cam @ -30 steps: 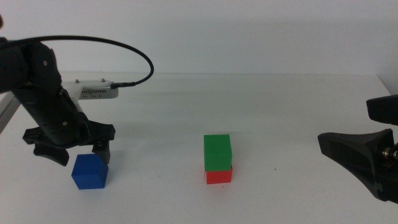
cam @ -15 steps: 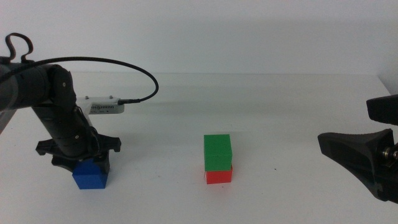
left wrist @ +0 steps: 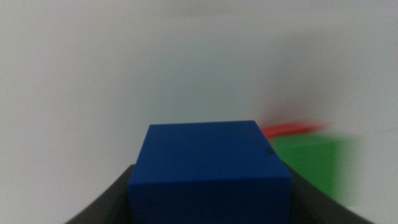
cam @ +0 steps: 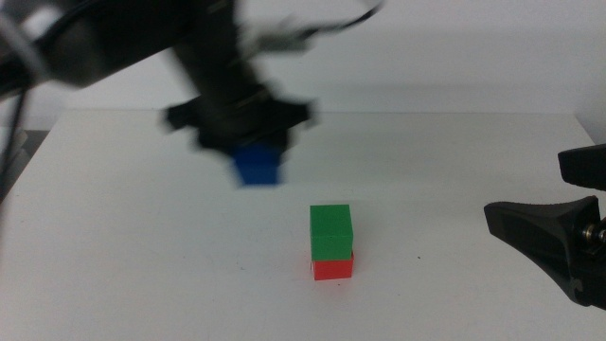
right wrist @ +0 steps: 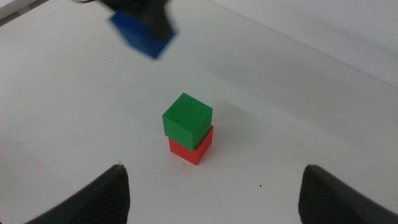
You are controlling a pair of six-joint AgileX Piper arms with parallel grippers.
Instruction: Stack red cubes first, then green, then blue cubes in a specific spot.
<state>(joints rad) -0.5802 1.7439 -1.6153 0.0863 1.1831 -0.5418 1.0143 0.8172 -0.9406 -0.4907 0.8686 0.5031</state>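
My left gripper should keep holding the blue cube: it hangs above and aside from the green cube. It should move about 9 cm across, over the green cube, and lower about 6 cm first, then let go.
The green cube sits on the red cube near the table's middle; both also show in the right wrist view, green over red. My left gripper is shut on the blue cube and holds it in the air, up and to the left of the stack, blurred by motion. In the left wrist view the blue cube fills the space between the jaws, with the green cube beyond it. My right gripper waits open at the right edge. The stack covers the spot.
The white table stretches around the stack. Its far edge runs across the back and its left edge shows at the far left.
My left gripper has closed on the blue cube, lifted it off the table at the left and carried it up and right toward the stack. The right arm has not moved.
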